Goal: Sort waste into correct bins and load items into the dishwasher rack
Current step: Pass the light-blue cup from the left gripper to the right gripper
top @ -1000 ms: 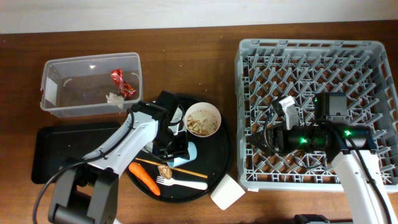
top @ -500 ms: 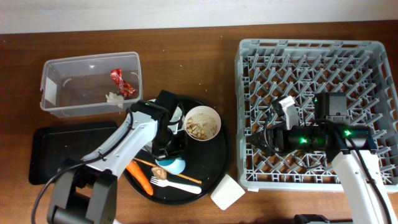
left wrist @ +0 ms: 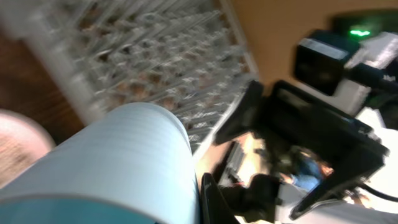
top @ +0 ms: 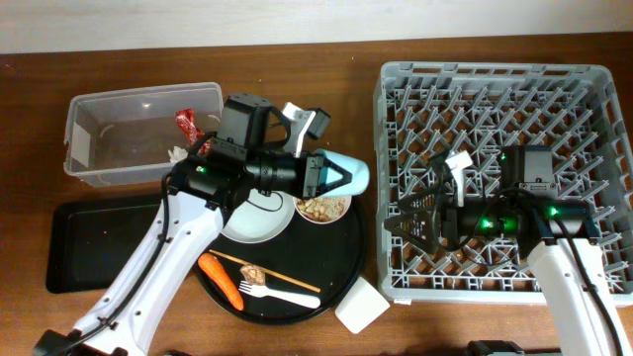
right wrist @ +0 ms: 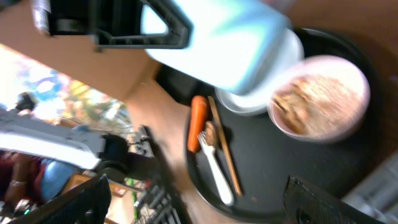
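Observation:
My right gripper's fingers are still above the dishwasher rack, so it is too early to close on the blue cup [top: 356, 176]. The gripper should move up about 5 cm to the blue cup's loose end first, then close.
My left gripper [top: 336, 178] is shut on the blue cup [top: 356, 176] and holds it on its side in the air, above the bowl's far edge and left of the grey dishwasher rack [top: 504, 74]. The cup fills the lower left of the left wrist view [left wrist: 112, 162]. My right gripper [top: 407, 223] is open and empty over the rack's left part, facing the cup [right wrist: 230, 37]. On the round black tray lie the white plate [top: 259, 213], the bowl of crumbs [top: 321, 206], carrot [top: 220, 280], fork [top: 287, 294], chopsticks [top: 269, 270] and a brown scrap [top: 250, 271].
The clear tub [top: 99, 104] at the back left holds the red wrapper [top: 188, 124] and a white tissue [top: 178, 153]. The shallow black tray [top: 94, 242] lies in front of it. A pale flat square [top: 361, 305] sits by the rack's front left corner.
My left arm has lifted the blue cup off the round tray and swung it right toward the rack. The white plate now shows. The right arm has barely moved.

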`<action>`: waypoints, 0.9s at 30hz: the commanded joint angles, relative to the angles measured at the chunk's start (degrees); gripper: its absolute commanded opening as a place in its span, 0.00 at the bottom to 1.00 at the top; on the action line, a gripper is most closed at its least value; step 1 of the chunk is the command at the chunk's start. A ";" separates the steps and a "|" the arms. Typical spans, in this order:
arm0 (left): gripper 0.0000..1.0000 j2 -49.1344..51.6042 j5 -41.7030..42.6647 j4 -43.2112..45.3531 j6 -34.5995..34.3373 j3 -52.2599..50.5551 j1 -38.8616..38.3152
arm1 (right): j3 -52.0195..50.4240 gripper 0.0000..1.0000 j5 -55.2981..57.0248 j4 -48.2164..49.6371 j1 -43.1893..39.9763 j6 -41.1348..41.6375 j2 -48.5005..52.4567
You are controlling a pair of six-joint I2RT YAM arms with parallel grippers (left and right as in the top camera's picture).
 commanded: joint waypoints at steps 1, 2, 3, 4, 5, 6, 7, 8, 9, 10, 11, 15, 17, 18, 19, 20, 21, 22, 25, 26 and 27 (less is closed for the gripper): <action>0.01 -0.07 13.60 2.36 1.14 0.48 0.15 | 0.79 0.91 -12.07 2.99 0.28 -1.75 0.00; 0.00 -0.07 15.69 3.13 1.14 0.48 0.11 | 0.79 0.91 -12.28 3.67 0.28 -1.73 0.00; 0.00 -0.07 17.53 3.93 1.14 0.48 0.02 | 0.79 0.91 -12.22 4.31 0.28 -1.73 0.00; 0.00 -0.07 19.65 5.03 1.14 0.48 0.02 | 0.79 0.91 -12.24 4.74 0.28 -1.73 0.00; 0.00 -0.07 21.27 6.01 1.14 0.48 -0.09 | 0.79 0.91 -12.24 5.16 0.28 -1.73 0.00; 0.00 -0.07 23.52 7.30 1.11 0.48 -0.09 | 0.79 0.91 -12.24 5.81 0.28 -1.73 0.00; 0.00 -0.07 25.62 8.28 1.11 0.48 -0.09 | 0.79 0.91 -12.24 6.67 0.28 -1.68 0.00; 0.01 -0.07 27.80 9.25 1.14 0.48 -0.09 | 0.79 0.91 -12.24 7.21 0.28 -1.51 0.00; 0.00 -0.07 30.34 10.36 1.11 0.48 -0.09 | 0.79 0.91 -12.26 7.93 0.28 -1.44 0.00; 0.00 -0.07 31.34 10.80 1.14 0.48 -0.09 | 0.79 0.91 -12.26 8.46 0.28 -1.07 0.00; 0.00 -0.07 31.74 10.86 1.14 0.48 -0.15 | 0.79 0.91 -12.35 8.79 0.28 -1.09 0.00; 0.00 -0.07 32.46 11.06 1.14 0.48 -1.05 | 0.79 0.90 -15.08 11.17 0.28 -1.09 0.00; 0.00 -0.07 33.35 11.08 1.16 0.48 -1.49 | 0.79 0.87 -15.23 12.46 0.28 -1.09 0.00; 0.00 -0.07 33.48 11.08 1.14 0.48 -1.66 | 0.79 0.87 -15.23 13.22 0.28 -1.07 0.00; 0.00 -0.07 33.46 11.08 1.14 0.48 -1.75 | 0.79 0.87 -15.28 13.79 0.28 -1.07 0.00; 0.01 -0.07 33.44 11.08 1.14 0.48 -1.75 | 0.79 0.87 -15.30 13.99 0.28 -1.07 0.00; 0.01 -0.07 33.42 11.08 1.14 0.48 -1.75 | 0.79 0.87 -15.72 14.08 0.28 -1.07 0.00; 0.01 -0.07 33.38 11.08 1.14 0.48 -1.75 | 0.79 0.86 -16.24 14.05 0.28 -1.05 0.00; 0.00 -0.07 33.00 11.10 1.14 0.48 -1.75 | 0.79 0.79 -18.21 14.05 0.28 -1.07 0.00; 0.01 -0.07 32.76 11.08 1.14 0.48 -1.75 | 0.79 0.78 -18.23 14.05 0.28 -1.07 0.00; 0.00 -0.07 32.52 11.08 1.14 0.48 -1.75 | 0.79 0.76 -18.25 14.05 0.28 -0.98 0.00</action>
